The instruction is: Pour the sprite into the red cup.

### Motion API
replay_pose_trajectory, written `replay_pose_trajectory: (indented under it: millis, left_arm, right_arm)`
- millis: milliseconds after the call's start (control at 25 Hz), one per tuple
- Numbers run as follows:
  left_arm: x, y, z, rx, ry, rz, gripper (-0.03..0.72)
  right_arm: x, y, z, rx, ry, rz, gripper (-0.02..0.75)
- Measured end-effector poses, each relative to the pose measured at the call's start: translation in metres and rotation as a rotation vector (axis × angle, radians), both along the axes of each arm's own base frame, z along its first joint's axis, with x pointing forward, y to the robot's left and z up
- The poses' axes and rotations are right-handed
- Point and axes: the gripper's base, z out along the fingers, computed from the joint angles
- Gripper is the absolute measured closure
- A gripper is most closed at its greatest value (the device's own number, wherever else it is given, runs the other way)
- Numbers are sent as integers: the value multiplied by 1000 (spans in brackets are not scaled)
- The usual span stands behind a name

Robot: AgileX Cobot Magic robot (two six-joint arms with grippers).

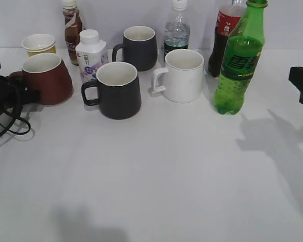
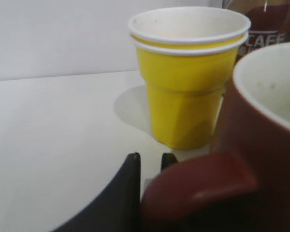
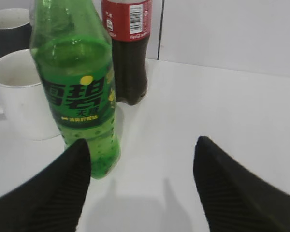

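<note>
The sprite is a tall bottle [image 1: 242,48] rising far above its base, so the robot next needs to grip the label near its middle [image 1: 238,64] with its right gripper to pour the sprite.
The sprite [image 1: 240,65] is a tall green bottle standing upright at the right; in the right wrist view [image 3: 79,82] it stands just ahead of my left finger. My right gripper [image 3: 142,147] is open and empty, to the right of the bottle and apart from it; it shows at the right edge of the exterior view [image 1: 302,85]. The red cup [image 1: 46,78] stands at the left with its handle toward my left gripper [image 1: 10,88]. In the left wrist view the jaws [image 2: 150,159] are nearly closed around the cup's handle [image 2: 198,193].
A yellow paper cup [image 2: 188,77] stands just behind the red cup. Two black mugs [image 1: 116,91], a white mug [image 1: 182,75], a small white bottle [image 1: 91,53], a brown coffee bottle [image 1: 71,27], a clear bottle [image 1: 177,33] and a cola bottle [image 1: 223,38] crowd the back.
</note>
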Motion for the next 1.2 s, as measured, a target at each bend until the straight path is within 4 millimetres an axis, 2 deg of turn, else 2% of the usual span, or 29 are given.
replay_pose_trajectory:
  millis: [200,440,560,800,1040,1200]
  left_arm:
    - [-4,-1,0,3,-23,-15,591]
    - [-35,0,15,6,-38,-22,603]
    - [-51,1,31,5,-65,-22,603]
    - [-82,2,54,3,-107,-26,603]
    - [-110,0,60,14,-99,-59,605]
    - [-118,-3,65,30,-89,-100,605]
  right_arm:
    - [-1,4,0,-17,0,52,223]
    - [9,17,-15,15,25,168,107]
    - [22,24,-31,41,33,211,94]
    - [61,32,-63,11,104,219,95]
    - [88,40,-78,55,56,230,105]
    - [101,43,-90,66,61,233,120]
